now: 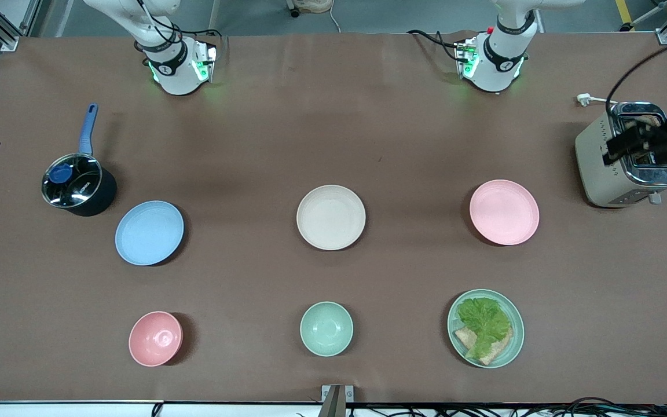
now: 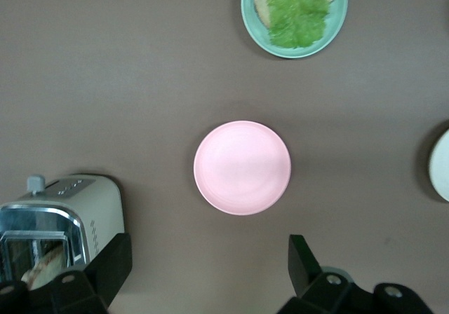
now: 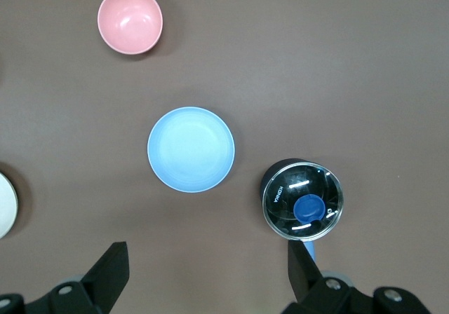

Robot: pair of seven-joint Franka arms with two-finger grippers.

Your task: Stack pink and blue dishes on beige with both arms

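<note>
My right gripper grips the light blue plate by its rim next, to build the stack on the beige plate [image 1: 331, 217].
The beige plate [image 1: 331, 217] lies at the table's middle with nothing on it. The pale pink plate [image 1: 504, 212] rests beside it toward the left arm's end, and the light blue plate [image 1: 149, 232] toward the right arm's end. My left gripper [image 2: 208, 258] hangs high, open and holding nothing, and in the front view it [image 1: 634, 149] shows over the toaster. The pink plate [image 2: 242, 167] shows well clear of its fingers. High near the pot, my right gripper [image 3: 207, 261] is also open and holds nothing, with the blue plate [image 3: 191, 149] far below.
A lidded dark pot [image 1: 79, 185] with a blue handle stands beside the blue plate. A toaster [image 1: 623, 156] stands near the pink plate. Nearer the front camera sit a pink bowl [image 1: 156, 338], a mint bowl [image 1: 326, 328] and a mint plate with lettuce and bread [image 1: 486, 328].
</note>
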